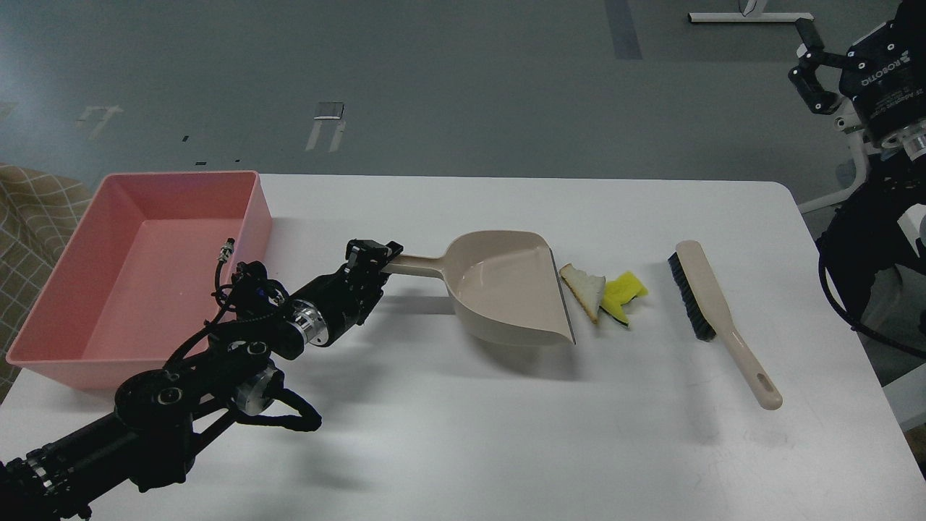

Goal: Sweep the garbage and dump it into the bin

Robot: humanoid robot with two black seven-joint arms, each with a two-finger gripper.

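The right gripper grabs the beige brush by its handle (748,364) next, so the brush's black bristles stay free to sweep the garbage.
The garbage lies on the white table (470,434): a slice of white bread with brown crust (584,289) and a yellow sponge piece with dark green backing (623,294), touching each other just right of the dustpan's lip. The beige dustpan (506,286) is held just above the table, mouth facing right. My left gripper (377,259) is shut on the dustpan's handle (418,266). The pink bin (145,275) stands at the table's left edge and looks empty. My right gripper (806,61) is raised off the table at the upper right, fingers apart and empty.
A beige hand brush with black bristles (712,315) lies on the table right of the sponge, handle pointing toward the front right. A white stand shows behind the right arm. A checked cloth shows at the far left.
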